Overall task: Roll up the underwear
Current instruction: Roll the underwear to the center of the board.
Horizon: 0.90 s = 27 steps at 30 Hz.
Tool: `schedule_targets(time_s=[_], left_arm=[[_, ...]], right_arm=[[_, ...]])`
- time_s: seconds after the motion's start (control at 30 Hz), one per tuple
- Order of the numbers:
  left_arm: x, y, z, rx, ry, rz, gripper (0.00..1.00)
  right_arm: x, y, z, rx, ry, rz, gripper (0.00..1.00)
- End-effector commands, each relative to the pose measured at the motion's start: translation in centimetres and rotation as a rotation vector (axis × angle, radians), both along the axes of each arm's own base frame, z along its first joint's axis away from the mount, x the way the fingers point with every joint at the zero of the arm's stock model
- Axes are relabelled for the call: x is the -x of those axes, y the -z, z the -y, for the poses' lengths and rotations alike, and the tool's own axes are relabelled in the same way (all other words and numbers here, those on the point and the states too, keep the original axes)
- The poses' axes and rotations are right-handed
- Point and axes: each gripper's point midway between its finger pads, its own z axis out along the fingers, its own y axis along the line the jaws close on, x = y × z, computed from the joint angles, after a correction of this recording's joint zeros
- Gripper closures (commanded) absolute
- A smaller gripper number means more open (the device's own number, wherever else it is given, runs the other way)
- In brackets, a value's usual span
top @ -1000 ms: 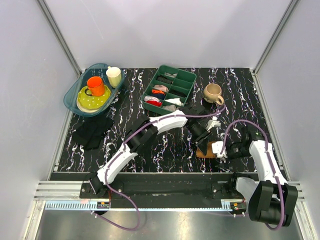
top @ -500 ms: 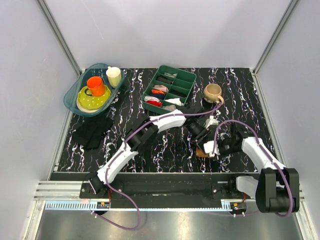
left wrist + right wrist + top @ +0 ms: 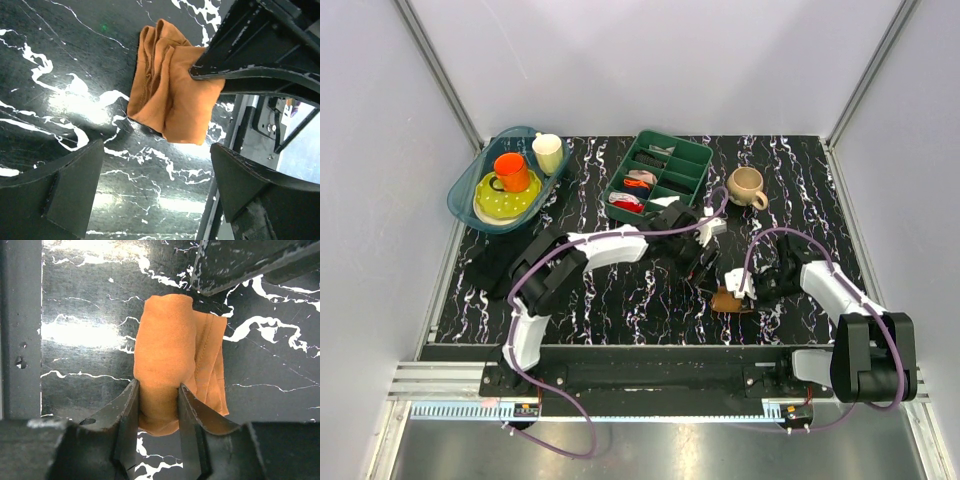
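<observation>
My left gripper moves toward the underwear first, before it closes. The underwear lies beyond the gripper's fingers, so closing now would miss it.
The underwear [image 3: 727, 300] lies as a small rust-brown rolled bundle on the black marbled table, front right of centre. My right gripper [image 3: 741, 290] is shut on it. In the right wrist view both fingers pinch the thick roll [image 3: 165, 365] near its end, at the gripper [image 3: 157, 389], and a looser folded layer spreads to the right. My left gripper [image 3: 698, 264] stands open just left and behind the bundle. In the left wrist view its gripper [image 3: 155, 156] frames bare table, and the underwear [image 3: 167, 95] lies beyond the fingertips, untouched.
A green divided tray [image 3: 692, 163] with small fabric rolls sits at the back centre, with a tan mug [image 3: 746, 186] to its right. A teal bin [image 3: 462, 190] with cups and a yellow plate is back left. A black cloth [image 3: 500, 262] lies on the left.
My left gripper has opened, let go of the bundle and drawn back to the left. My right gripper has moved in from the right and shut on the roll.
</observation>
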Motion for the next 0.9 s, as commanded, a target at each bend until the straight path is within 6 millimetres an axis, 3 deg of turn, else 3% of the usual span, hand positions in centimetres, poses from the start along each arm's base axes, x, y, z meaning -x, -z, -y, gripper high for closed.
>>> schedule_targets(time_s=[0.0, 0.2, 0.47, 0.7, 0.87], left_arm=[[-0.5, 0.9, 1.5, 0.064, 0.004, 0.032, 0.10], [1.3, 2.2, 3.0, 0.097, 0.085, -0.042, 0.09], [1.8, 4.6, 3.5, 0.042, 0.099, -0.103, 0.11], [4.4, 5.8, 2.2, 0.030, 0.168, -0.185, 0.47], [4.5, 5.0, 1.8, 0.054, 0.154, -0.172, 0.73]], right_arm=[[0.0, 1.6, 1.9, 0.117, 0.040, -0.051, 0.65], [0.3, 1.8, 1.9, 0.119, 0.045, -0.072, 0.65], [0.4, 1.8, 1.8, 0.108, 0.049, -0.078, 0.65], [-0.1, 1.6, 1.6, 0.098, 0.072, -0.085, 0.65], [-0.4, 1.3, 1.5, 0.091, 0.090, -0.087, 0.63]])
